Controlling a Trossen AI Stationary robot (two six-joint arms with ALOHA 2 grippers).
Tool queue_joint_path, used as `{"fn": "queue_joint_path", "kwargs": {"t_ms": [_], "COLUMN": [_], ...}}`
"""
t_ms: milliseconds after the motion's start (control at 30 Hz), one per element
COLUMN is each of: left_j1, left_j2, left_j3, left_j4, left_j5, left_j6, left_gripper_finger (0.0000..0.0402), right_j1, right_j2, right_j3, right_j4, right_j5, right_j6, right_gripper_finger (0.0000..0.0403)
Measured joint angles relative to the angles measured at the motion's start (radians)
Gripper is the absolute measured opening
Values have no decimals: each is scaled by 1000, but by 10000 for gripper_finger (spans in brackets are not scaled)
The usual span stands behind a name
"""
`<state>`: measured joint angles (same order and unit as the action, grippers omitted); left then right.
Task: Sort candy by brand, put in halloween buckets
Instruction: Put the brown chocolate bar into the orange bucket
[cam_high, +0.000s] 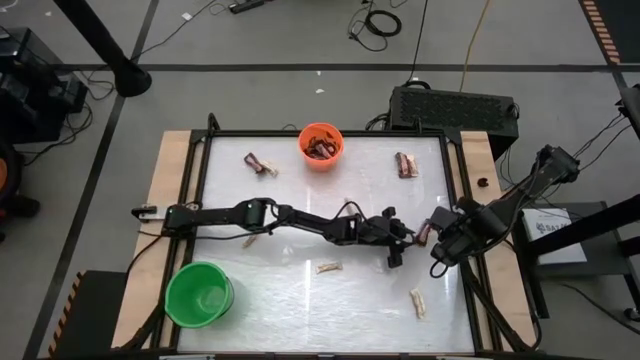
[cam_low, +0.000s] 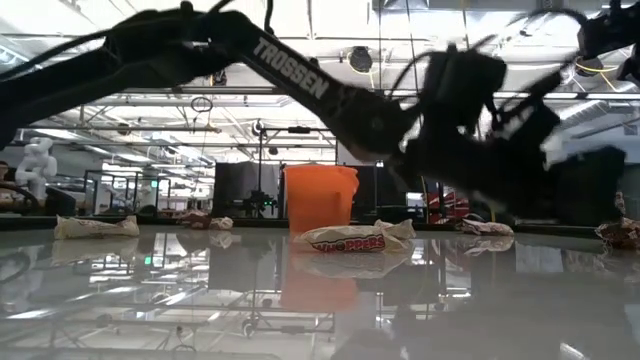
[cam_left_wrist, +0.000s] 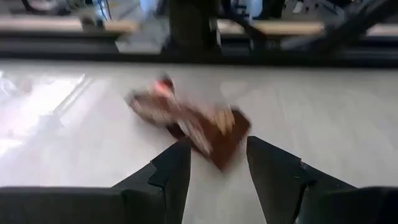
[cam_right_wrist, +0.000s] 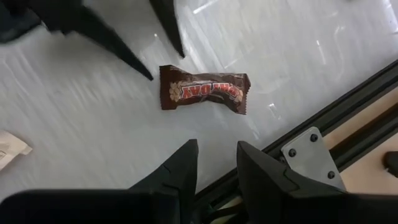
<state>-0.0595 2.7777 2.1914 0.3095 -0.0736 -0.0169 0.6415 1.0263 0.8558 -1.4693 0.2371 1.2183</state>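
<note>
The robot's left gripper will next grab the candy by its peanut-printed end (cam_high: 427, 229), to sort this brown candy into the orange bucket (cam_high: 321, 146).
A dark brown-red candy bar (cam_right_wrist: 205, 92) lies flat on the white table near its right edge, also seen in the high view (cam_high: 427, 228) and the left wrist view (cam_left_wrist: 193, 124). My left gripper (cam_left_wrist: 217, 162) is open, reaching across the table, with its fingertips on either side of the bar's end (cam_high: 405, 240). My right gripper (cam_right_wrist: 216, 158) hovers just right of the bar (cam_high: 440, 258), slightly open and holding nothing. The orange bucket (cam_high: 321, 146) at the far edge holds brown pieces. The green bucket (cam_high: 199, 293) stands at the near left. My left gripper stands open at one end of the brown bar (cam_left_wrist: 217, 146), coming in low from the table's left. Whether its fingertips (cam_right_wrist: 149, 74) touch the wrapper, I cannot tell. The bar lies flat on the table.
Loose candies lie about: two brown ones at the far side (cam_high: 260, 163) (cam_high: 405, 164), and pale ones near the middle (cam_high: 328, 267), at the near right (cam_high: 417, 302) and under the left arm (cam_high: 250, 240). The black table frame (cam_right_wrist: 323, 118) runs close beside the bar.
</note>
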Motion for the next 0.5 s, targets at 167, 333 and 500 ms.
{"fn": "queue_joint_path", "kwargs": {"t_ms": [167,333,500], "left_j1": [1,-1,5], "left_j2": [44,54,53], "left_j3": [71,73,73], "left_j4": [-4,-20,-30], "left_j5": [13,-5,-2], "left_j6": [-12,-31,-31], "left_gripper_finger": [164,164,164], "right_j1": [0,0,0], "right_j2": [-2,-2,-2], "right_j3": [0,0,0], "right_j4": [7,9,15], "right_j5": [0,2,2], "right_j6": [5,3,3], "right_gripper_finger": [105,105,105]}}
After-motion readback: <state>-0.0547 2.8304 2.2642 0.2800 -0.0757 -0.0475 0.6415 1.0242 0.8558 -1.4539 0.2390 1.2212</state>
